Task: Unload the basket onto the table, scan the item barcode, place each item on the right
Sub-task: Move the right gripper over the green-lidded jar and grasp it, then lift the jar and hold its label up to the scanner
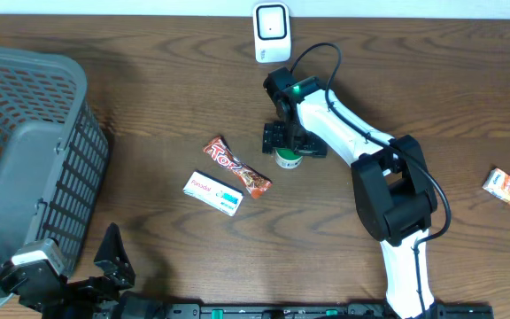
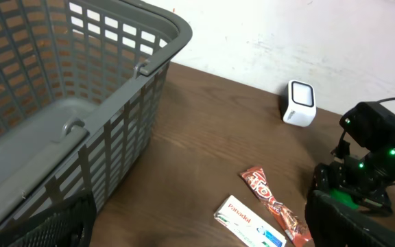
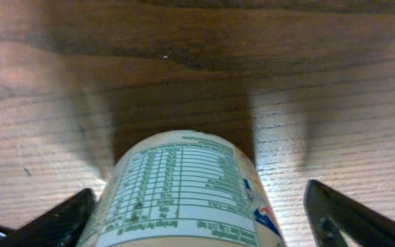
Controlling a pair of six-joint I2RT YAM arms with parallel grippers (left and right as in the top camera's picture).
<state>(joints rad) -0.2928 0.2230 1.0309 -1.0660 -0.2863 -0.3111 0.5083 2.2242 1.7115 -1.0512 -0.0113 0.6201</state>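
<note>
My right gripper will close on the bottle, because its two fingers are on either side of the bottle's label (image 1: 288, 163) (image 3: 180, 206), with their ends level with the bottle's nutrition table.
The item is a small cream bottle (image 3: 184, 189) with a green nutrition table on its label, seen large in the right wrist view. From overhead only its green top (image 1: 287, 160) shows, mid-table under my right gripper (image 1: 292, 142). That gripper (image 3: 201, 206) stands open round the bottle. Its left finger (image 3: 67, 219) is close to the bottle's side, and its right finger (image 3: 341, 216) is clearly apart from it. The white scanner (image 1: 271, 31) stands at the table's far edge, just beyond the right arm, and shows too in the left wrist view (image 2: 300, 103). My left gripper (image 2: 204, 237) is open and empty at the near left.
A large grey basket (image 1: 25, 151) fills the left side. A white Panadol box (image 1: 213, 193) and a red-brown chocolate bar (image 1: 236, 166) lie left of the bottle. An orange packet (image 1: 504, 186) lies at the far right.
</note>
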